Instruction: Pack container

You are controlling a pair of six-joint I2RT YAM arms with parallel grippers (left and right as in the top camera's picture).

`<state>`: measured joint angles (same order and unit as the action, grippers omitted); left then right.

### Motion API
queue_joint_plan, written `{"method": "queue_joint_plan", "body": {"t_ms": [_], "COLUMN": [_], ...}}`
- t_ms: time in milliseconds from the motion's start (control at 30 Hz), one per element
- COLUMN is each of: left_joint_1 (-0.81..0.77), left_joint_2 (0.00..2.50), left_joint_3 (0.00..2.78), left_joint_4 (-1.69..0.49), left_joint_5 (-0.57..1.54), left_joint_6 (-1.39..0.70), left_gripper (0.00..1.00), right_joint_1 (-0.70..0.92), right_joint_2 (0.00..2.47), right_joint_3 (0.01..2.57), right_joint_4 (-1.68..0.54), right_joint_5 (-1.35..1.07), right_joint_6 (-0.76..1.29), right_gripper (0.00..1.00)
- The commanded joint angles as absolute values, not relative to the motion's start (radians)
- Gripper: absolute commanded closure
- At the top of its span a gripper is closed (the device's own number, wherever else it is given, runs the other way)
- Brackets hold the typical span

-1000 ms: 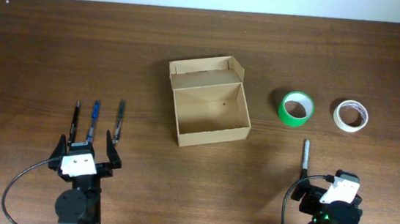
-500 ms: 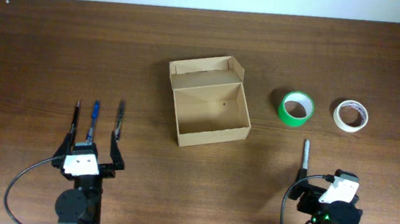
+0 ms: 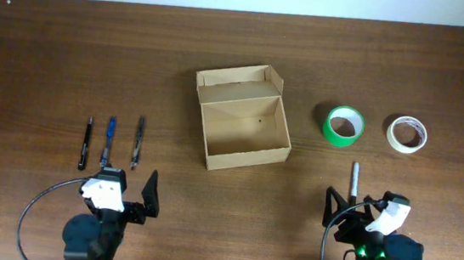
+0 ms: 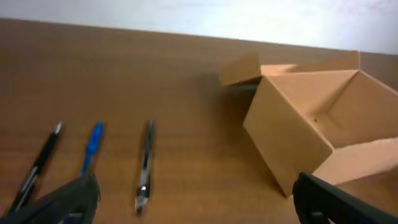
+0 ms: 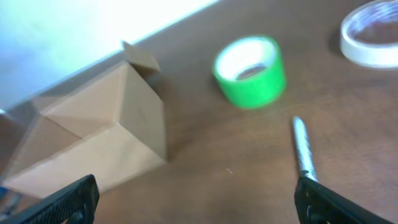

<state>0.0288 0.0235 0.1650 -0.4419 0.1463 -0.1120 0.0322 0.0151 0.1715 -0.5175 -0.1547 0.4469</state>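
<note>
My right gripper is to grab the ring of the tape roll on the side away from the container, so it can set the green tape roll flat inside the container (image 3: 241, 119).
The container (image 3: 241, 119) is an open brown cardboard box at the table's middle, its lid flap folded back on the far side; it holds nothing. In the left wrist view the container (image 4: 311, 130) lies ahead to the right, in the right wrist view (image 5: 93, 140) ahead to the left. My left gripper (image 3: 128, 187) hangs open near the front left, just below the three pens, holding nothing. My right gripper (image 3: 360, 204) hangs open at the front right, with a silver pen (image 3: 353, 181) just ahead of it. Both wrist views show wide-apart fingertips, with pens and the box in view beyond them.
A black pen (image 3: 86, 142), a blue pen (image 3: 107, 141) and a dark grey pen (image 3: 138, 142) lie side by side left of the box. A green tape roll (image 3: 343, 125) and a white tape roll (image 3: 407, 134) lie right of it. The table's back edge meets a white wall.
The left gripper has drawn back off the pens' near ends and turned right toward the box. The right gripper has turned left toward the box. Both stayed open.
</note>
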Motion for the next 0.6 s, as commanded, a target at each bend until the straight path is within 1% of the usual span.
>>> {"method": "queue_joint_plan", "body": {"t_ms": [0,100,200,300,400,467,567], "left_joint_1": [0.034,0.034,0.034,0.034,0.036,0.046,0.075], "left_joint_2": [0.081,0.230,0.392,0.566,0.807,0.916,1.066], "left_joint_3": [0.323,0.478,0.624,0.777,0.981,1.069,1.175], "left_joint_4": [-0.475,-0.514,-0.567,-0.632,-0.706,-0.738,-0.766], "left_joint_5": [0.067,-0.006,-0.018,-0.023,-0.023,-0.023,-0.023], "left_joint_6": [-0.138,-0.136,-0.114,-0.083,-0.014,0.006,0.009], "left_gripper": [0.01,0.01,0.01,0.01,0.01,0.01,0.01], "right_joint_1": [0.025,0.025,0.025,0.025,0.025,0.025,0.025], "right_joint_2": [0.057,0.202,0.394,0.609,0.885,0.999,1.128], "right_joint_3": [0.237,0.372,0.551,0.782,1.127,1.285,1.457], "right_joint_4": [-0.465,-0.473,-0.537,-0.654,-0.819,-0.884,-0.994], "right_joint_5": [-0.183,-0.172,-0.162,-0.109,-0.067,-0.072,-0.093], "right_joint_6": [0.459,0.371,0.276,0.221,0.140,0.135,0.134], "right_gripper": [0.01,0.01,0.01,0.01,0.01,0.01,0.01]}}
